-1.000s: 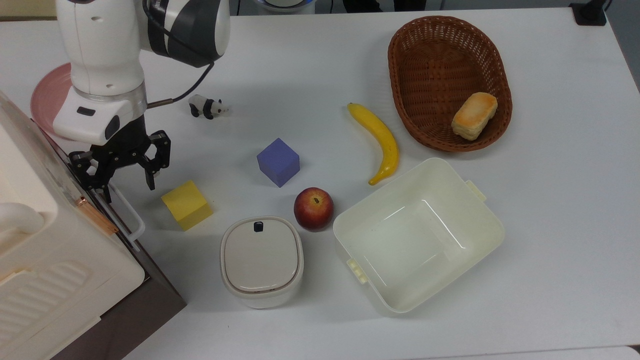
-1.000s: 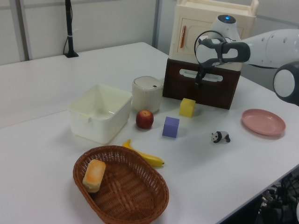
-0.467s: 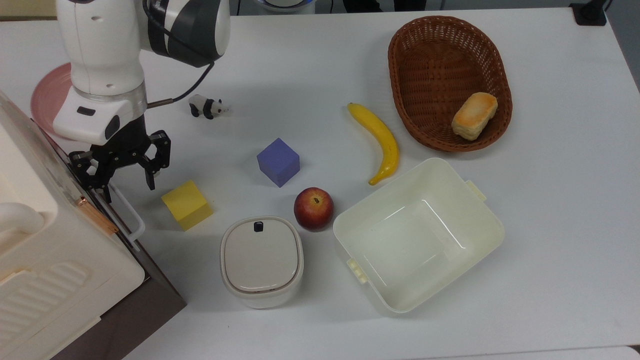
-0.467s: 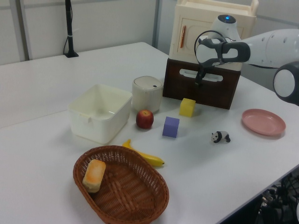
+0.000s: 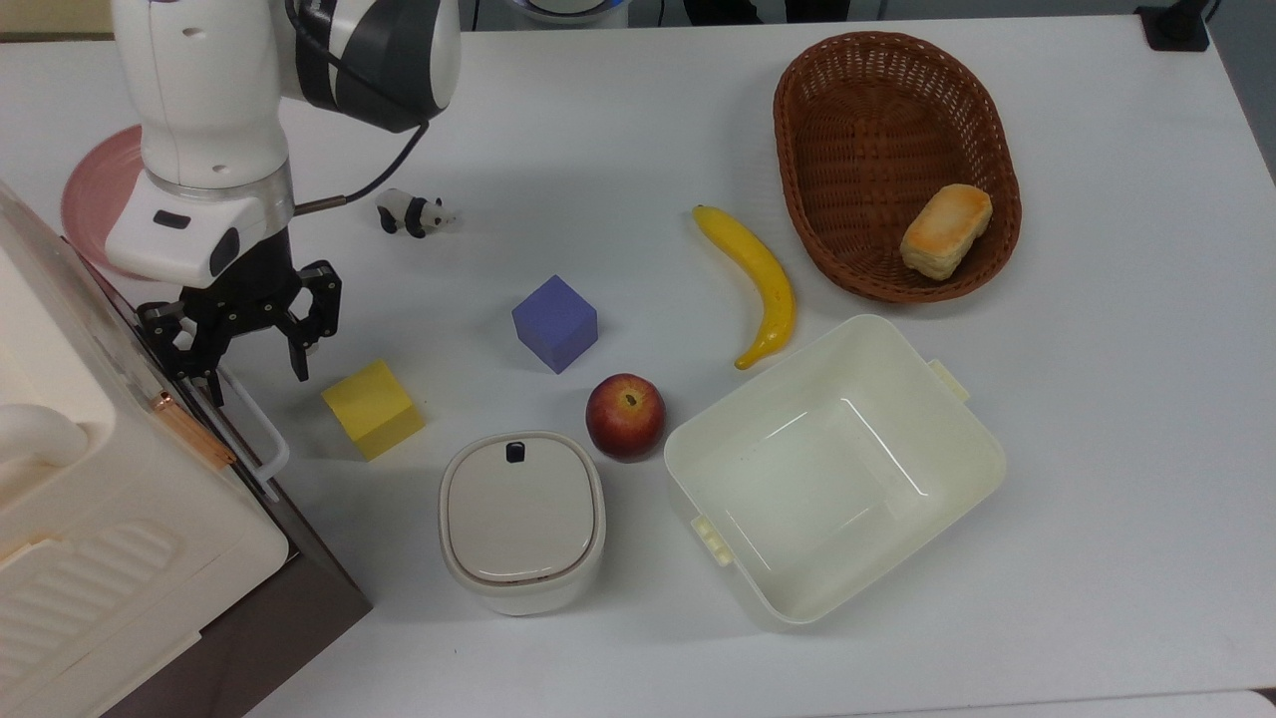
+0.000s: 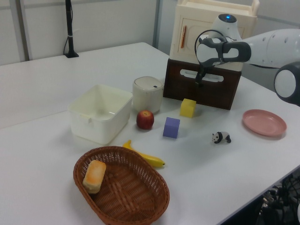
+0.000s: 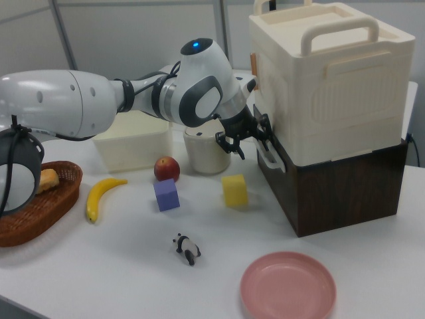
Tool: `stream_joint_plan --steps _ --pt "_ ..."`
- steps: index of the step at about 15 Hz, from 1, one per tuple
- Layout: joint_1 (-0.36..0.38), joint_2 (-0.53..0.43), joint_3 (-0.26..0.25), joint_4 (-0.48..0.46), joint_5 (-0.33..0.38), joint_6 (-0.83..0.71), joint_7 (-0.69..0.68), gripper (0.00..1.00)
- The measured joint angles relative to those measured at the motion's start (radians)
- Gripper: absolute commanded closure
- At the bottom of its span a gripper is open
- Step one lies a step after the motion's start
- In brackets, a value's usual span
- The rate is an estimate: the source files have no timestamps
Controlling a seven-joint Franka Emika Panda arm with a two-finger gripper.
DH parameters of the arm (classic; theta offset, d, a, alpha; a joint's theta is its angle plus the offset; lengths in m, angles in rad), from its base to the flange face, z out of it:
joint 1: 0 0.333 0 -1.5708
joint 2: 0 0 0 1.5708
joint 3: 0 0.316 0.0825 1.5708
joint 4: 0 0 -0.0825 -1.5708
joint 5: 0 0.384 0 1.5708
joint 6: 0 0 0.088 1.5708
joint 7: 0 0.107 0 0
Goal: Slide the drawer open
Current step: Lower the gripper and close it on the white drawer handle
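My gripper is to grip the drawer by its white bar handle [image 6: 213, 78] next, to slide the drawer open. That handle sticks out from the drawer's flat front side [image 6: 180, 88].
The drawer [image 5: 299, 598] is the dark brown box under a cream case at the top view's left edge; its front [image 6: 201, 91] looks flush and shut. A white bar handle [image 5: 257, 434] runs along that front. My gripper [image 5: 256, 379] hangs open at the handle's far end. One finger [image 5: 300, 359] is on the table side and the other [image 5: 207, 384] is close to the drawer front. In the right view the gripper [image 7: 251, 147] sits just beside the handle [image 7: 269, 158]. Whether a finger touches the handle, I cannot tell.
A yellow cube [image 5: 374, 409] lies close beside the gripper. Farther off are a purple cube [image 5: 555, 322], apple [image 5: 625, 416], lidded white pot [image 5: 521, 519], cream bin [image 5: 957, 469], banana [image 5: 758, 284], toy panda [image 5: 414, 212], pink plate [image 5: 85, 194] and a basket [image 5: 797, 150] with bread.
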Motion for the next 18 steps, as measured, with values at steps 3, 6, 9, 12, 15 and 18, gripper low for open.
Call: stream_joint_plan --steps 3,6,9,12,15,18 --pt "0.000 0.000 0.004 0.000 0.000 0.000 0.000 0.32" --pt "0.000 0.000 0.004 0.000 0.000 0.000 0.000 0.38" --pt "0.000 0.000 0.004 0.001 0.000 0.000 0.000 0.52" --pt "-0.001 0.000 0.004 0.002 0.000 0.003 0.000 0.60" --pt "-0.001 0.000 0.004 0.003 0.000 0.005 0.000 0.61" --pt "-0.001 0.000 0.004 0.003 0.000 0.005 0.000 0.62"
